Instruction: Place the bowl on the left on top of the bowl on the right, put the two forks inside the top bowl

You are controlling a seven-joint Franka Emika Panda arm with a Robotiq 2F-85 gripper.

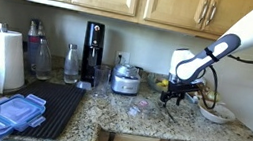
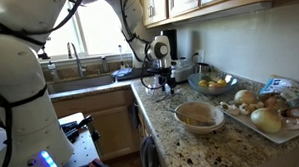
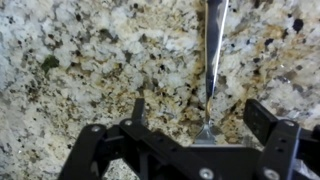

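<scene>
My open fingers are above the fork, and its thin neck [image 1: 168, 109] [image 3: 209, 107] shows below them. My gripper should go down first and then close on the fork.
A metal fork [image 3: 212, 55] lies on the speckled granite counter [image 3: 80, 60], its handle pointing away from me and its head under my wrist. My gripper [image 3: 200, 110] is open, with one finger on each side of the fork, not touching it. In both exterior views the gripper [image 1: 174, 94] [image 2: 170, 85] hangs low over the counter. A pale bowl [image 1: 217, 113] [image 2: 199, 115] stands on the counter beside it. I cannot tell whether it is one bowl or two stacked. A second fork rests in the pale bowl.
A fruit bowl [image 2: 215, 84] and a tray of onions and potatoes [image 2: 266, 111] stand near the wall. A paper towel roll [image 1: 3, 59], plastic containers [image 1: 9, 114], a dark mat [image 1: 53, 105], bottles [image 1: 71, 64] and appliances [image 1: 125, 77] are further along. A sink [image 2: 84, 76] lies behind.
</scene>
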